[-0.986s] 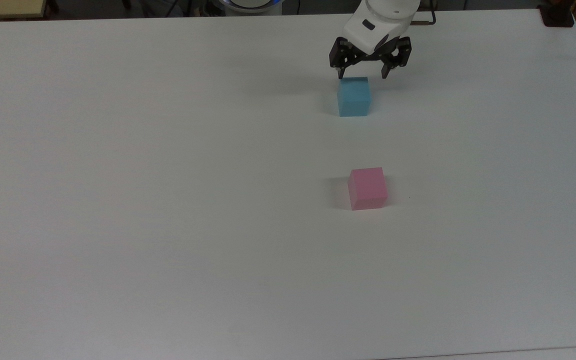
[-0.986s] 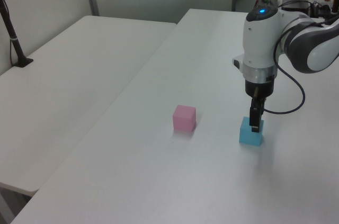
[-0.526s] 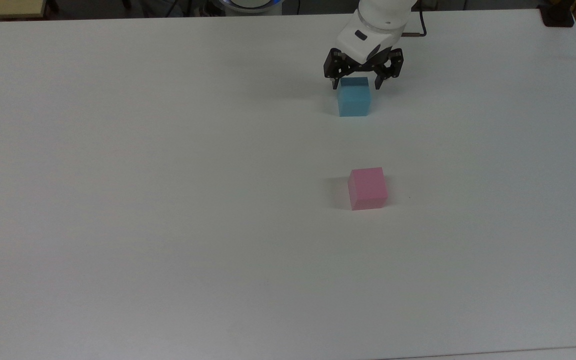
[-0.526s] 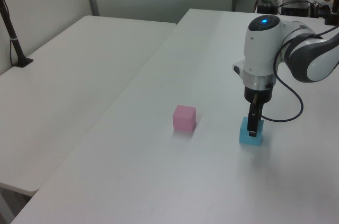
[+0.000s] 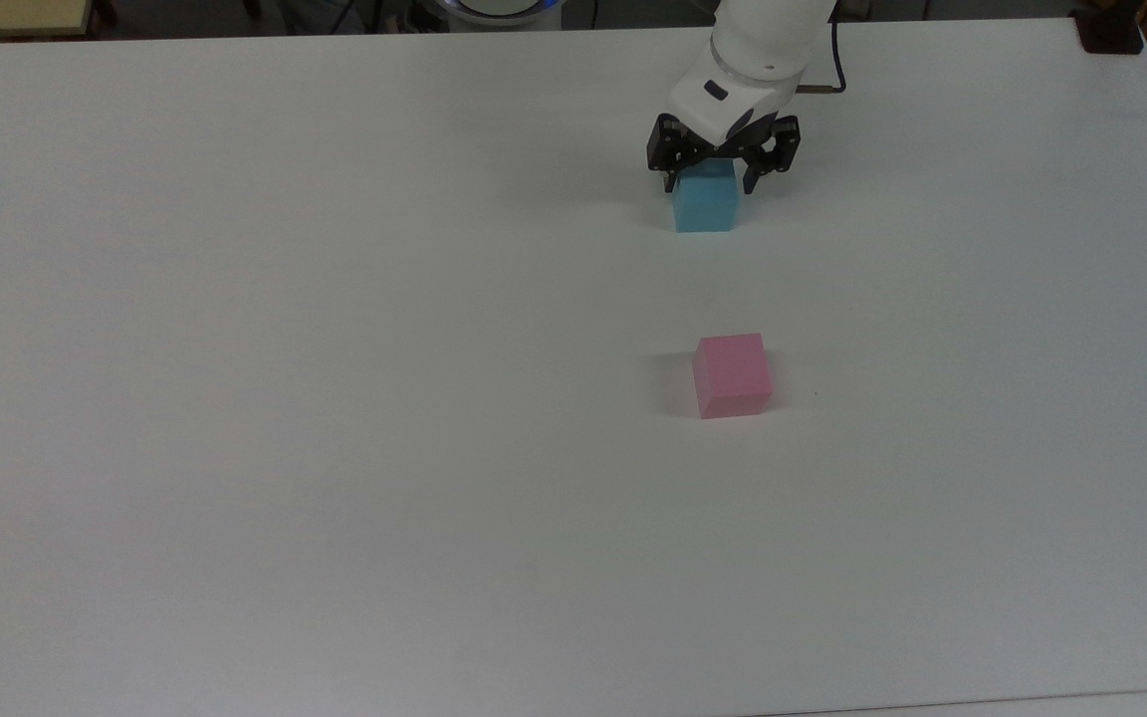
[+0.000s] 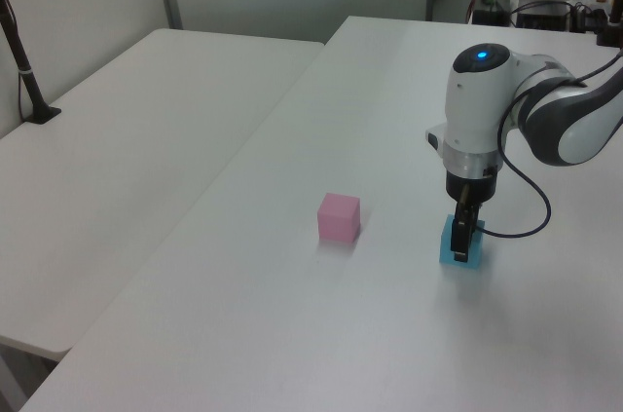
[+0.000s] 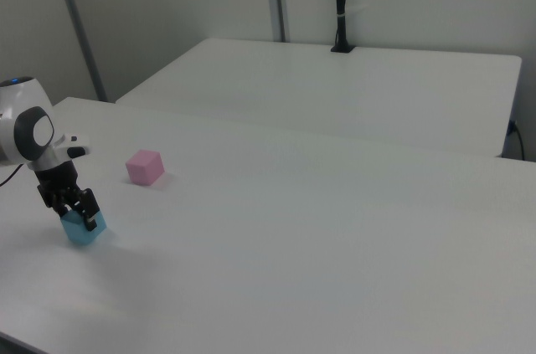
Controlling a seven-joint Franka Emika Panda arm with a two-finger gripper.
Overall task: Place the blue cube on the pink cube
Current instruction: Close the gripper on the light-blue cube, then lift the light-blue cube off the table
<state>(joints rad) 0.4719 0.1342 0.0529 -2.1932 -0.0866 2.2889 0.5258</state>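
Note:
Next, my gripper needs to pick up the blue cube by its upper part (image 6: 448, 230) to stack it on the pink cube (image 6: 339, 216).
The blue cube (image 5: 706, 209) (image 6: 449, 243) (image 7: 84, 233) sits on the white table (image 5: 335, 398), toward the far edge in the top view. My gripper (image 5: 709, 186) (image 6: 461, 246) (image 7: 77, 214) is lowered over it, open, one finger on each side of the cube's upper part; its body hides the cube's far top edge. The pink cube (image 5: 731, 374) (image 6: 339, 216) (image 7: 145, 166) stands alone on the table, nearer than the blue cube in the top view and about two cube widths from it.
A second white table (image 6: 146, 110) adjoins this one, with a black post (image 6: 24, 71) (image 7: 339, 2) clamped at its far side. A dark block (image 5: 1109, 30) sits at the top view's upper right corner. A black cable (image 6: 531, 207) hangs from the arm.
The gripper has come down from just above the blue cube until its fingers straddle it. Both cubes have stayed where they were.

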